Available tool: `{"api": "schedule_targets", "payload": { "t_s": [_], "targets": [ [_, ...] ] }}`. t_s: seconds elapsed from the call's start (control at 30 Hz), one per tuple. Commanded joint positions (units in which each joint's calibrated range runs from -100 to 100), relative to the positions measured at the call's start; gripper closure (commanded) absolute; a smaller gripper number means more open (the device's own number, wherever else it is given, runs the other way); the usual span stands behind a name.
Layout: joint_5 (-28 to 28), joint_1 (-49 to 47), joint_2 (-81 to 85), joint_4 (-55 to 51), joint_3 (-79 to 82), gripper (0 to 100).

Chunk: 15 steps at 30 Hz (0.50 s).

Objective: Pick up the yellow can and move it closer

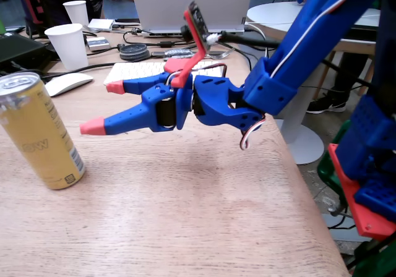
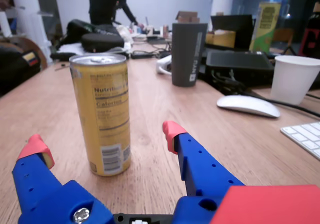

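I will next grab the yellow can's round body (image 1: 41, 132) below the silver top (image 1: 17, 84). Then I can move the can closer.
The yellow can (image 1: 42, 132) stands upright on the wooden table (image 1: 185, 203) at the left of the fixed view, silver top up. In the wrist view the yellow can (image 2: 102, 114) stands just beyond and between the fingertips, slightly left of centre, with its label text facing the camera. My blue gripper (image 1: 99, 107) with red fingertips (image 1: 93, 127) hangs above the table to the right of the can, open and holding nothing. From the wrist, the gripper (image 2: 105, 140) shows both fingers spread wide, apart from the can.
Two white paper cups (image 1: 69, 45) stand behind the can, with a white mouse (image 1: 67, 83) and a keyboard (image 1: 142, 72) nearer than the cups and a laptop (image 1: 192, 5) further back. A grey tumbler (image 2: 188, 54) and another cup (image 2: 295, 79) show in the wrist view. The table's right edge (image 1: 309, 190) drops off.
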<state>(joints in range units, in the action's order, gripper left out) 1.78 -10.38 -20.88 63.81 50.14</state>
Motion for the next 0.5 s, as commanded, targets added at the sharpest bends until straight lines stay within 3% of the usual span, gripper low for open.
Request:
{"api": "schedule_targets", "payload": {
  "t_s": [0.0, 0.23, 0.47],
  "targets": [
    [0.0, -0.6, -2.0, 1.1, -2.9, 48],
    [0.3, 1.2, -10.3, 0.6, -16.1, 37],
    [0.4, 1.2, -20.6, 0.3, -32.0, 38]
  ]
}}
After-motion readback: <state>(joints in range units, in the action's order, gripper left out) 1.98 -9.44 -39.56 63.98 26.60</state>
